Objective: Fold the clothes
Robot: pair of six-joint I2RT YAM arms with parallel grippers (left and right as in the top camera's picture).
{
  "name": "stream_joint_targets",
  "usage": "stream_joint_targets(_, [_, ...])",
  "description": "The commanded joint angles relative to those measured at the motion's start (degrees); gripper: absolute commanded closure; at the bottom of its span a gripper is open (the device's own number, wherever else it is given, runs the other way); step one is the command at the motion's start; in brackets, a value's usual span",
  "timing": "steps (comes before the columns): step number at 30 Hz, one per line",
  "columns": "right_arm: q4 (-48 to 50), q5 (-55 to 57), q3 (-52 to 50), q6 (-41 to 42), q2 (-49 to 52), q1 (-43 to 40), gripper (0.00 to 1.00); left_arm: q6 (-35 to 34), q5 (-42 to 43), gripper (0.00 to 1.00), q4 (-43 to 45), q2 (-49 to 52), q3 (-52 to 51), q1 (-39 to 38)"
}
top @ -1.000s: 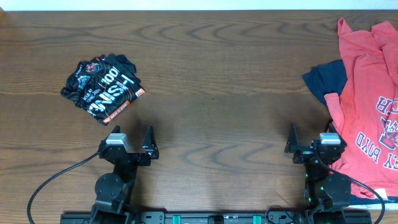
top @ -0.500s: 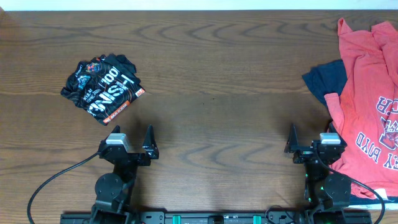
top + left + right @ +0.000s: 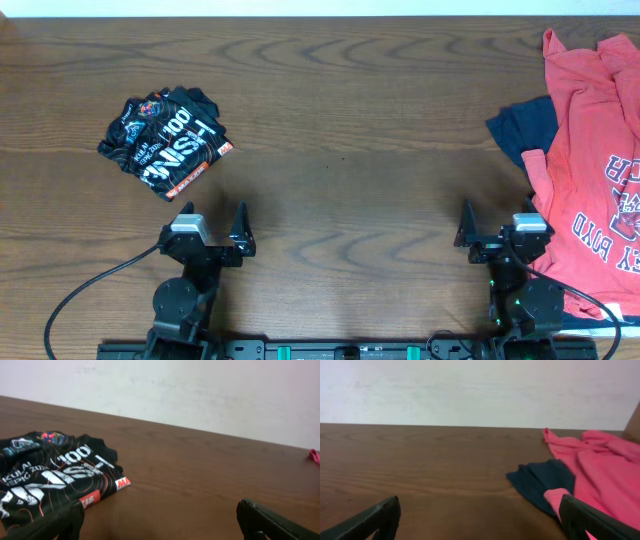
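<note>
My right gripper is to grab the coral-red T-shirt next by its edge facing the open table, so that it can spread the T-shirt out there for folding.
A black T-shirt with white-orange print [image 3: 167,142] lies folded at the left of the table; it also shows in the left wrist view [image 3: 47,477]. A coral-red T-shirt with lettering [image 3: 590,160] lies spread at the right edge, over a navy-blue T-shirt [image 3: 522,133]; both show in the right wrist view, red [image 3: 600,470] and navy [image 3: 542,480]. My left gripper [image 3: 212,222] is open and empty, near the front edge, below the black shirt. My right gripper [image 3: 492,226] is open and empty, its right finger next to the red shirt's edge.
The wooden table [image 3: 340,130] runs between the two piles. A white wall [image 3: 470,390] stands behind the far edge. Cables trail from both arm bases at the front.
The right gripper has shifted very slightly to the left. Nothing else has moved.
</note>
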Motion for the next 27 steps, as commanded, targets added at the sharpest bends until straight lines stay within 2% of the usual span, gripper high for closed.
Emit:
stream_joint_targets(1, [-2.1,-0.9,1.3,3.3,-0.1,-0.7,0.01,-0.3,0.2,0.02,-4.7,1.4,2.0,0.1])
stream_joint_targets(7, [-11.5,2.3,9.4,3.3,4.5,-0.7,0.01,-0.6,0.1,0.02,-15.3,8.7,13.4,0.1])
stream_joint_targets(12, [-17.6,5.7,18.9,3.3,16.1,-0.7,0.01,-0.6,0.1,0.02,-23.3,19.9,24.7,0.1])
stream_joint_targets(22, [-32.6,7.1,41.5,3.2,52.0,-3.6,0.01,-0.5,0.1,0.02,-38.2,43.9,43.0,0.1])
stream_joint_targets(27, [-33.2,8.3,47.8,2.5,67.8,-6.5,0.01,-0.6,0.1,0.02,-38.5,50.4,44.5,0.1])
